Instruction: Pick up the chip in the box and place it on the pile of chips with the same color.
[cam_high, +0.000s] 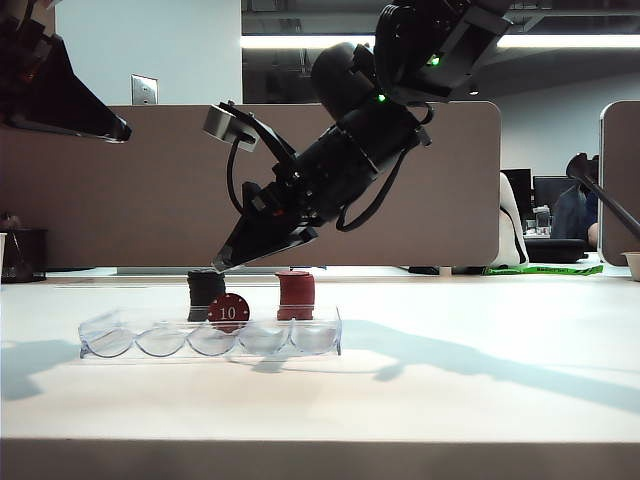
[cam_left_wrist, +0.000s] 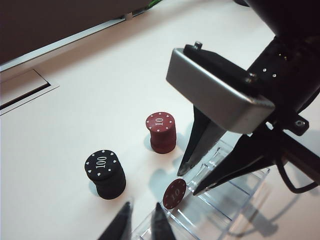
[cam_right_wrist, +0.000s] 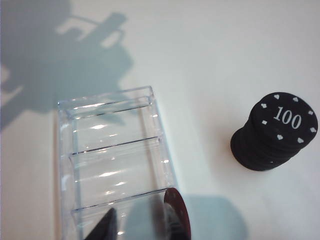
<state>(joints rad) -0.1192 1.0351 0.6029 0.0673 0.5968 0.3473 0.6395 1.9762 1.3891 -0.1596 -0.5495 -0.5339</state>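
Note:
My right gripper grabs the dark-red chip by its top edge next, to add it to the red pile.
The dark-red chip with a white "10" stands on edge in the clear box, against its far wall. It also shows in the left wrist view as the chip and in the right wrist view as a red rim. My right gripper reaches across from the right, points down just above the chip and is open, one finger beside the rim. The red pile stands behind the box. My left gripper hovers nearly closed and empty, high at the left.
A black stack marked "100" stands behind the box, left of the red pile. A recessed slot lies in the tabletop. A brown partition closes the back, and the table's front edge runs along the bottom of the exterior view.

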